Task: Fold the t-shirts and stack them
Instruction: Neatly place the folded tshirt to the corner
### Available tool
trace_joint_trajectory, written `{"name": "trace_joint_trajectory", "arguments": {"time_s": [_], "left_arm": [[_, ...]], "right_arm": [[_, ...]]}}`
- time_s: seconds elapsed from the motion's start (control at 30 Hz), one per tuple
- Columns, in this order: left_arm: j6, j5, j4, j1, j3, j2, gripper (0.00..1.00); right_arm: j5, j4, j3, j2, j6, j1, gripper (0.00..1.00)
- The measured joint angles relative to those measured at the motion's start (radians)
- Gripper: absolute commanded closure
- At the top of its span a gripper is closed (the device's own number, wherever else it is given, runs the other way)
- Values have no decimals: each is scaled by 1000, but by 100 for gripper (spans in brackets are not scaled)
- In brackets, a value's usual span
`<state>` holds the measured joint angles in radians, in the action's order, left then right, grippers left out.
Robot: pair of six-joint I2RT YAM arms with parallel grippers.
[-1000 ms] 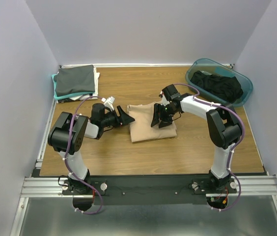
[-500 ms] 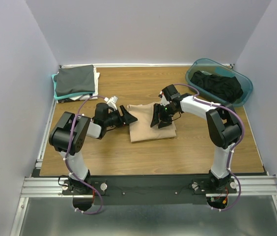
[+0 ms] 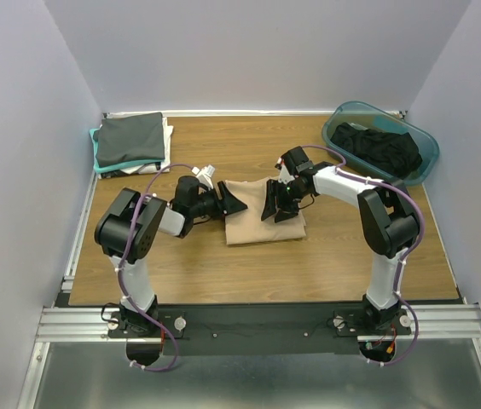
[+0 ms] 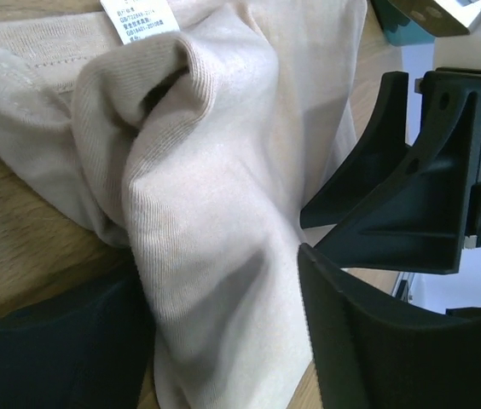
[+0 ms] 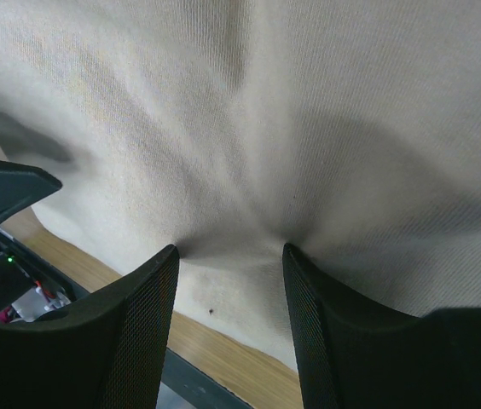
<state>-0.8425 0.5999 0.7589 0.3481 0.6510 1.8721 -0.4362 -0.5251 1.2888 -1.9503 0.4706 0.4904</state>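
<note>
My left gripper would leave the tan t-shirt [image 3: 263, 223] lying if I lifted it now, because its fingers are wide apart around the tan t-shirt's bunched fold.
A tan t-shirt [image 3: 263, 223] lies folded in the middle of the table. My left gripper [image 3: 230, 204] is open at its left edge, and in the left wrist view a bunched fold of the tan t-shirt [image 4: 215, 221] lies between the jaws, with the white label [image 4: 141, 19] above. My right gripper [image 3: 278, 204] is open, with both fingertips [image 5: 151, 294] pressed down on the tan t-shirt [image 5: 309, 119] near its right edge. The cloth puckers between them. The right gripper also shows in the left wrist view [image 4: 420, 187].
A stack of folded t-shirts [image 3: 130, 141], dark grey on top with teal and white beneath, sits at the back left corner. A teal tub [image 3: 362, 106] at the back right holds black t-shirts [image 3: 383, 149]. Walls stand close on three sides.
My left gripper has moved right, from beside the tan t-shirt to over its left edge. My right gripper has stayed pressed on the cloth.
</note>
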Motion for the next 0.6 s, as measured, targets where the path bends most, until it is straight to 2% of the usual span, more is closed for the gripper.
{"name": "trace_joint_trajectory", "arguments": {"time_s": [0.1, 0.13, 0.2, 0.23, 0.33, 0.43, 0.6], "left_arm": [[-1, -3, -8, 15, 23, 20, 44], [3, -6, -18, 24, 34, 27, 54], [0, -12, -42, 42, 56, 42, 66], [9, -21, -62, 48, 65, 42, 83], [42, -36, -172, 52, 114, 47, 100], [76, -50, -262, 51, 169, 45, 100], [214, -105, -558, 44, 338, 50, 100]], "right_arm": [[0, 0, 0, 0, 0, 0, 41], [-1, 0, 0, 0, 0, 0, 41], [-1, 0, -1, 0, 0, 0, 41], [-2, 0, -1, 0, 0, 0, 41], [-3, 3, -2, 0, 0, 0, 41], [-5, 9, -8, 3, 0, 0, 41], [-4, 33, -36, 25, 1, 0, 39]]}}
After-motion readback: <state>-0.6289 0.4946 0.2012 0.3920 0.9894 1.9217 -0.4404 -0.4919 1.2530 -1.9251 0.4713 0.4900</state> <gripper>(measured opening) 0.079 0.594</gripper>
